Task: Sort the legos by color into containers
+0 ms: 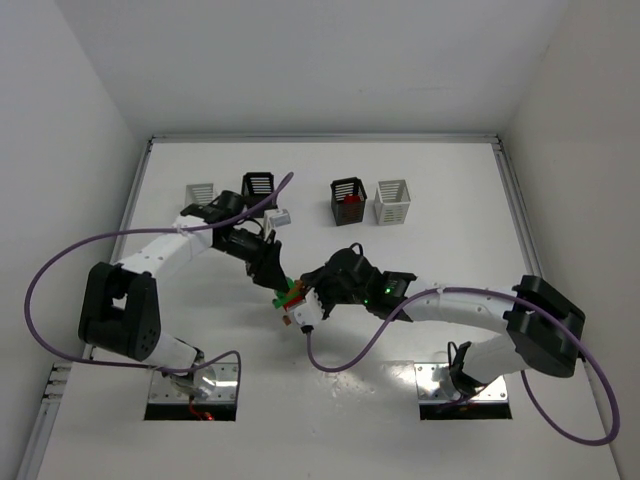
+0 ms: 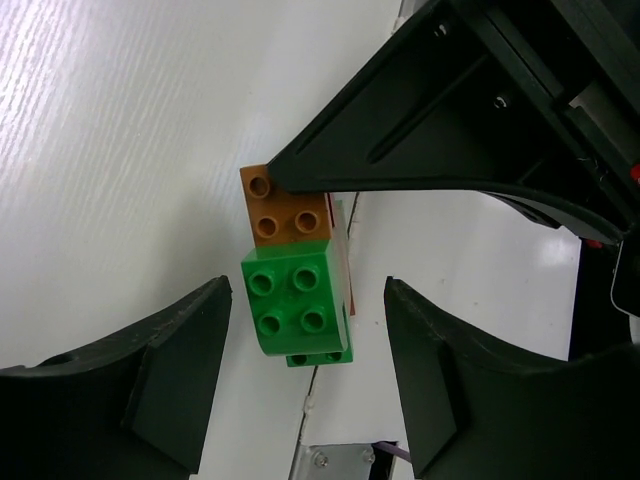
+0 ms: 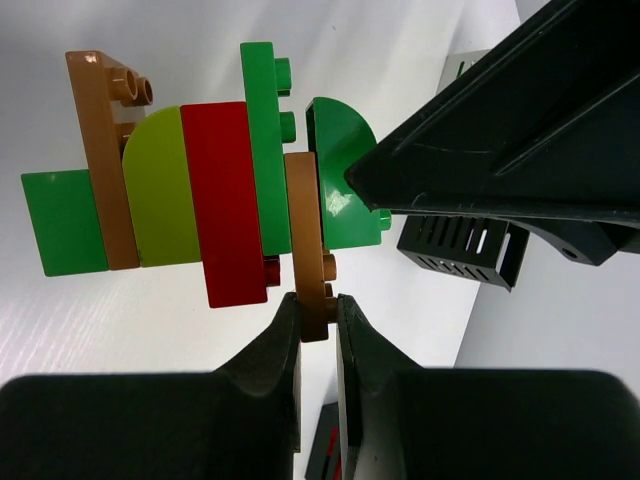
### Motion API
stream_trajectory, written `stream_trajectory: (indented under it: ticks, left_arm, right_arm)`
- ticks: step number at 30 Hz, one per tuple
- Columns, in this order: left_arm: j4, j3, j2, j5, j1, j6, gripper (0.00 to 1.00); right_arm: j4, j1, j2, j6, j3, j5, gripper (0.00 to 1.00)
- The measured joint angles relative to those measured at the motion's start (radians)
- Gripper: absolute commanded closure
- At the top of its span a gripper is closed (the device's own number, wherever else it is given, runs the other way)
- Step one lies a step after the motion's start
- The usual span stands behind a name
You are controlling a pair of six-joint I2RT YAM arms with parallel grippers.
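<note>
I need to close my left gripper on the end green brick (image 2: 297, 302), because both fingers reach alongside it and stop short of the orange-brown brick (image 2: 288, 222).
A stuck-together stack of legos (image 1: 291, 295) hangs in the air between the two grippers. In the right wrist view it reads green (image 3: 64, 221), orange-brown (image 3: 100, 160), yellow-green (image 3: 160, 195), red (image 3: 226, 200), green (image 3: 264, 150), a thin orange-brown plate (image 3: 306, 235) and a rounded green brick (image 3: 345, 170). My right gripper (image 3: 318, 305) is shut on the thin plate's lower edge. My left gripper (image 2: 305, 350) is open, its jaws either side of the end green brick (image 2: 295, 300), with gaps. An orange-brown brick (image 2: 285, 205) sits behind it.
Four bins stand in a row at the back: white (image 1: 201, 193), black (image 1: 258, 184), black with red pieces inside (image 1: 348, 202), white (image 1: 392, 201). A small white camera sits on the left arm. Purple cables loop off both arms.
</note>
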Motion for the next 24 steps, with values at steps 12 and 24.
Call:
stream_trajectory:
  ticks: [12,24]
  left_arm:
    - [-0.011,0.022,0.041,-0.004,0.008,-0.004,0.78]
    - [-0.068,0.337,0.155,0.053,0.306,-0.010,0.80]
  right_arm:
    - [0.005,-0.001,0.000,-0.002,0.000,0.008,1.00]
    - [-0.027,0.020,-0.055,-0.029,-0.076,-0.019,1.00]
